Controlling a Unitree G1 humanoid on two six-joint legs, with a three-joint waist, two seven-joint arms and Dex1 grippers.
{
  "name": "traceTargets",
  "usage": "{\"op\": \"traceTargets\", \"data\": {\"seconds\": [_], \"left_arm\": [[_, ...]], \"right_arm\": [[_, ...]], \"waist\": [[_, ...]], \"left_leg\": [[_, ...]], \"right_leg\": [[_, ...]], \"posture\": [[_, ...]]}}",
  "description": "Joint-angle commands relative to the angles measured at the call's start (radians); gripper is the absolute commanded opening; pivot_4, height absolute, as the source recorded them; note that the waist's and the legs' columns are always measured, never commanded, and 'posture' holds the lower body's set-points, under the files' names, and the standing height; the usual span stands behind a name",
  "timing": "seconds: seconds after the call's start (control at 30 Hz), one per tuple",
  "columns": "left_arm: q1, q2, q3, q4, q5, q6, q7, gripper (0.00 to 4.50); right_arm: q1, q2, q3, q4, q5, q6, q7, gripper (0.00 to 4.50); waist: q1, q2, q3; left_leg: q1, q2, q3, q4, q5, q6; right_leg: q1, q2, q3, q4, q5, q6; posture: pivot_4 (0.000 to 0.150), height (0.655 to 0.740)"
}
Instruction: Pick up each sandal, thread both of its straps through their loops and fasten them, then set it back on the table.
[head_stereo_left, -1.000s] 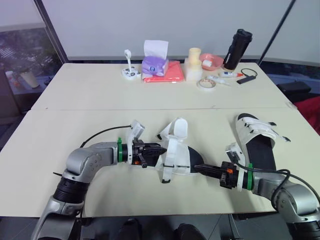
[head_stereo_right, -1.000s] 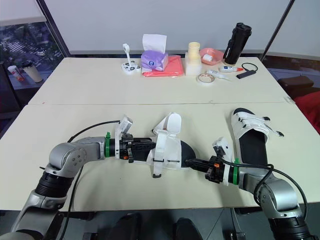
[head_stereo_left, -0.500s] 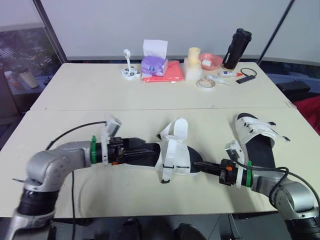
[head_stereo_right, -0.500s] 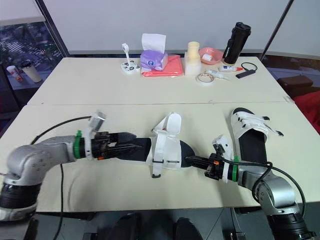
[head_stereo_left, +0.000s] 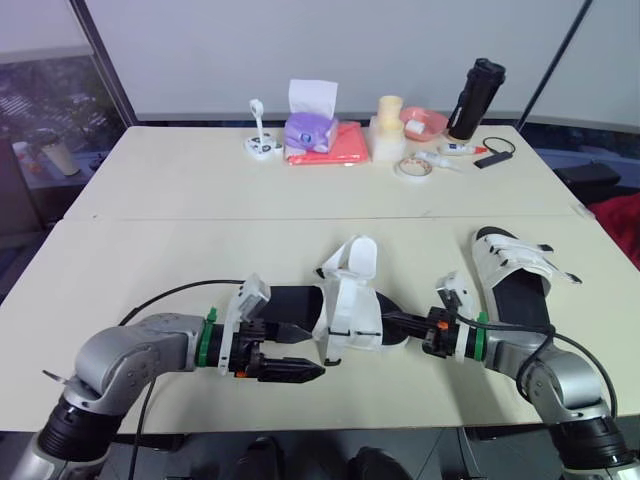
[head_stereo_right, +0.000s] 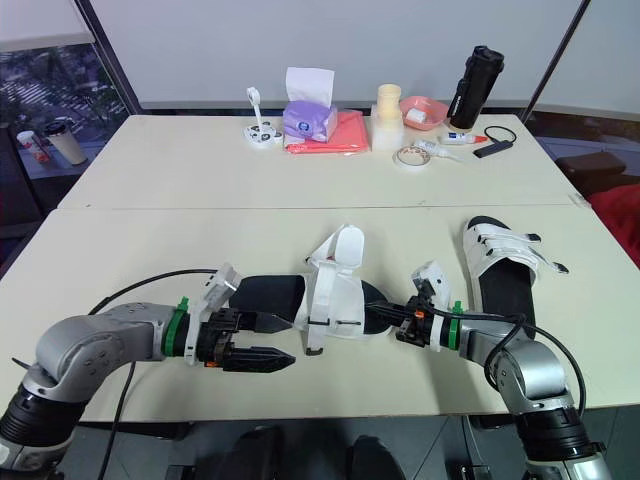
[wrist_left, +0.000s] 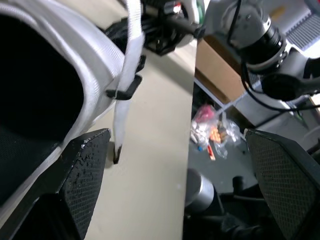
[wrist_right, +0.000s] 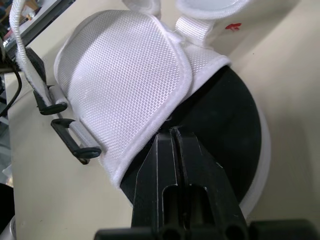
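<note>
Only the black-tipped end of the thin white strap hangs free past the black loop. My left gripper will pinch the strap by that end next.
A sandal (head_stereo_left: 350, 300) with a black sole and white fabric upper lies mid-table, its straps loose and one flap standing up. My left gripper (head_stereo_left: 315, 351) is open just in front of it near the table's front edge, holding nothing. In the left wrist view a loose strap (wrist_left: 126, 75) with a black loop hangs between the fingers (wrist_left: 85, 170). My right gripper (head_stereo_left: 388, 318) is shut, its tip (wrist_right: 174, 132) pressed against the sole at the edge of the white upper. The second sandal (head_stereo_left: 512, 278) lies at the right with its straps across it.
At the far edge stand a tissue box (head_stereo_left: 309, 122) on a red cloth (head_stereo_left: 340, 146), a black bottle (head_stereo_left: 476, 97), a pink bowl (head_stereo_left: 424, 122) and a tape roll (head_stereo_left: 412, 167). A black cable (head_stereo_left: 170, 296) loops from my left arm.
My left gripper drew back to the left, then came in nearer the front edge, now open. My right gripper moved closer against the sandal's toe end.
</note>
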Motion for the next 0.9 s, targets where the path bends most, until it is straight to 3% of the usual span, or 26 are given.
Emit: {"op": "traceTargets", "data": {"seconds": [0.03, 0.57, 0.87, 0.9], "left_arm": [[-0.021, -0.006, -0.041, 0.008, 0.034, -0.037, -0.036, 4.45], [-0.118, -0.119, -0.159, 0.167, 0.176, -0.114, -0.079, 4.45], [-0.113, -0.132, -0.148, 0.149, 0.167, -0.076, -0.1, 0.06], [-0.103, -0.119, -0.148, 0.132, 0.156, -0.066, -0.114, 0.06]], "right_arm": [[-0.002, 0.007, -0.029, -0.018, 0.014, 0.009, -0.025, 0.0], [0.052, 0.002, -0.043, -0.078, 0.043, 0.04, -0.062, 0.0], [0.059, -0.003, -0.034, -0.069, 0.035, 0.036, -0.061, 0.0], [0.06, -0.004, -0.029, -0.062, 0.029, 0.032, -0.057, 0.0]], "waist": [[0.0, 0.0, 0.0], [0.003, 0.0, 0.0], [0.002, 0.0, 0.0], [0.001, 0.0, 0.0]], "left_leg": [[0.0, 0.0, 0.0, 0.0, 0.0, 0.0], [0.0, -0.001, 0.0, 0.001, 0.0, 0.0], [0.0, -0.001, 0.0, 0.001, 0.0, 0.0], [0.0, -0.001, 0.0, 0.001, 0.0, 0.0]], "right_leg": [[0.0, 0.0, 0.0, 0.0, 0.0, 0.0], [0.0, 0.0, 0.0, 0.0, 0.0, 0.0], [0.0, 0.0, 0.0, 0.0, 0.0, 0.0], [0.0, 0.0, 0.0, 0.0, 0.0, 0.0]], "posture": [[0.15, 0.74], [0.15, 0.74], [0.15, 0.74], [0.15, 0.74]]}}
